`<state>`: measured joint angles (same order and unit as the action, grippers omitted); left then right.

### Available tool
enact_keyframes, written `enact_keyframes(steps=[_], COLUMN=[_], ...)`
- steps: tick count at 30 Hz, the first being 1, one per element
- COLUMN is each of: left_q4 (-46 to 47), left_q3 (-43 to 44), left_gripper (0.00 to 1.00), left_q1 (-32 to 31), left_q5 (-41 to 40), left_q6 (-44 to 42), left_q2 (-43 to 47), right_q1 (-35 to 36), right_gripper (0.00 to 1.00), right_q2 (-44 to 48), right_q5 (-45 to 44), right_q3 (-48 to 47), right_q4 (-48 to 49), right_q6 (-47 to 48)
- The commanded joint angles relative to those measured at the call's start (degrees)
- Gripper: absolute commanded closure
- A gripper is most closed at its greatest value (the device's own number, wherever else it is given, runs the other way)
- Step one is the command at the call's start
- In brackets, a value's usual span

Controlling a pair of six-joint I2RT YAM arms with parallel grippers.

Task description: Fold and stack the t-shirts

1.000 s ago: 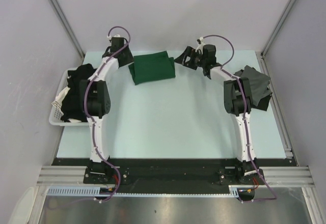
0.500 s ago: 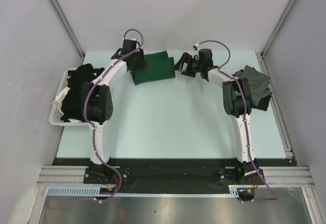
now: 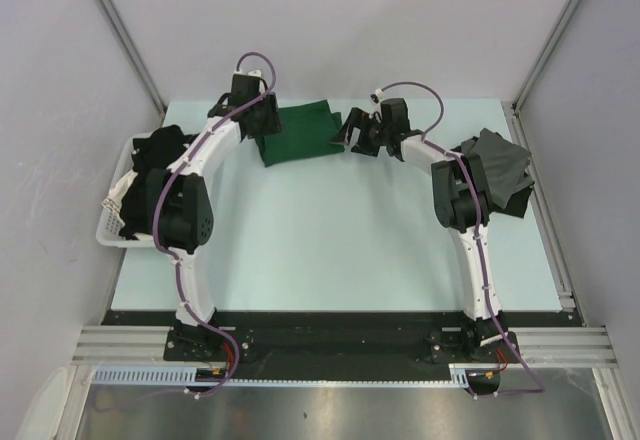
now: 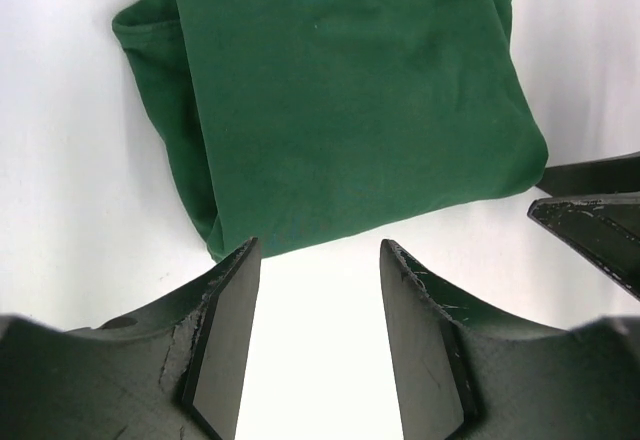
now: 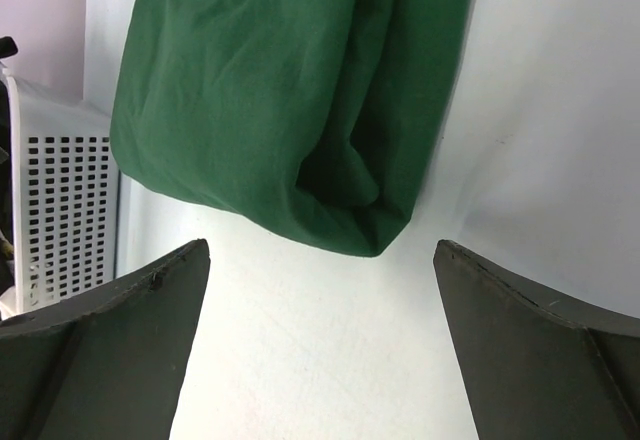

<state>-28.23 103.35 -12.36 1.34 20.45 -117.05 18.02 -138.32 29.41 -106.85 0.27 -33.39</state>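
My right gripper grabs the folded dark green t-shirt's near corner (image 3: pixel 340 148) (image 5: pixel 353 233) next, layers together. The t-shirt then stays folded as I draw it for stacking.
A folded dark green t-shirt (image 3: pixel 302 132) lies at the back middle of the table. My left gripper (image 3: pixel 268 123) stands at its left edge, open, with bare table between the fingers; the left wrist view shows the shirt (image 4: pixel 350 100) just beyond the gripper (image 4: pixel 320 250). My right gripper (image 3: pixel 347 133) is at the shirt's right edge, wide open and holding nothing (image 5: pixel 320 250), the shirt's corner (image 5: pixel 270 100) lying just ahead of it. A crumpled grey t-shirt (image 3: pixel 500 165) lies at the right edge. Black t-shirts (image 3: pixel 150 170) fill the basket.
The white slatted basket (image 3: pixel 108 223) sits at the table's left edge and shows in the right wrist view as the basket (image 5: pixel 60 200). A right gripper finger (image 4: pixel 600 222) shows in the left wrist view. Grey walls close in the back and sides.
My left gripper has swung right to the green shirt's left edge. My right gripper has moved left towards its right edge. The shirt has not moved.
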Motion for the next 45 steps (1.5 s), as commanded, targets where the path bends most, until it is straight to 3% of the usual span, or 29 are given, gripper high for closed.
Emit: enact_keyframes(steps=[1,19,25,31,37,45], left_q4=[0.1,-2.88,-3.06,-3.41,-3.32,-2.8], left_q3=[0.36,1.59,1.68,1.5,1.24,0.27], left_gripper=[0.44,0.44,0.44,0.44,0.44,0.44], left_q1=[0.14,0.14,0.14,0.14,0.14,0.06], left_q5=[1.11,0.24,-0.02,0.06,0.33,1.03], left_q6=[-1.11,-3.13,-3.31,-3.31,-3.13,-1.9], left_q2=[2.27,2.71,2.71,2.71,2.88,3.94], right_q1=[0.08,-0.27,-0.09,0.0,0.0,0.0], right_gripper=[0.0,0.03,0.42,0.66,0.82,0.88], right_q2=[-0.72,-8.37,-10.92,-11.79,-10.39,-2.58], right_q5=[-1.19,3.55,6.1,6.62,7.68,8.04], right_q3=[-2.93,-8.02,-10.22,-10.66,-10.49,-6.45], right_q4=[-0.01,6.23,7.37,7.37,3.95,-12.81], right_q6=[2.1,-5.9,-8.89,-9.77,-8.46,-0.9])
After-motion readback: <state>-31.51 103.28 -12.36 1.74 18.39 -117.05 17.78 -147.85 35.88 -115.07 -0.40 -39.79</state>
